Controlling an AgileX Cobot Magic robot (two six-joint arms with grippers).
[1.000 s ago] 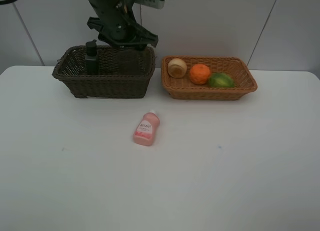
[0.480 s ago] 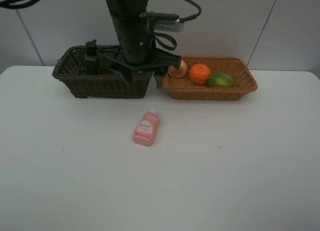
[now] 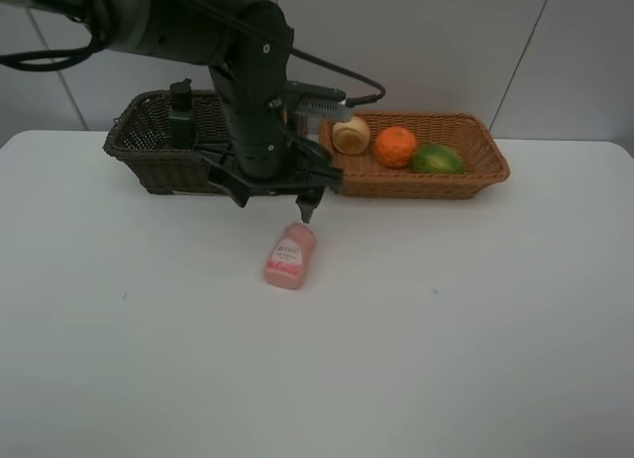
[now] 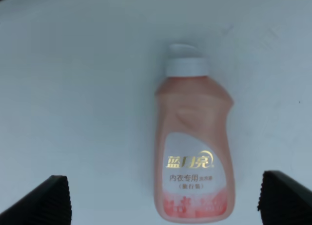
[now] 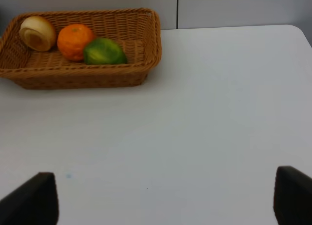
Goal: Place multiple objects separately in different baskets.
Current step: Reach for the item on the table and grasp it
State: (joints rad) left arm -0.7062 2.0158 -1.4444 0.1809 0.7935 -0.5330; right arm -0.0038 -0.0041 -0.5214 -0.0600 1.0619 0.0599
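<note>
My left gripper is to place the pink bottle in the dark brown basket [image 3: 158, 166], so next it should take hold of the pink bottle's labeled body [image 3: 287, 260].
A small pink bottle [image 3: 289, 257] lies on its side on the white table, cap toward the baskets. My left gripper [image 3: 277, 208] hangs just above it, open. In the left wrist view the pink bottle [image 4: 194, 147] sits between the two fingers of the left gripper [image 4: 168, 200], untouched. The dark brown basket [image 3: 158, 166] holds a dark green pump bottle [image 3: 181, 111]. The light tan basket [image 3: 475, 172] holds a pale round fruit [image 3: 351, 134], a tangerine [image 3: 396, 146] and a green fruit [image 3: 437, 160]. My right gripper [image 5: 163, 198] stands open with nothing in it, in front of the tan basket [image 5: 146, 45].
The left arm [image 3: 248, 91] reaches over the right end of the dark basket and hides part of it. The table's back edge meets a grey wall behind both baskets. The right arm is out of the high view.
The left arm has swung out from over the dark basket, forward and down, to just above the pink bottle. The bottle and the fruits have not moved.
</note>
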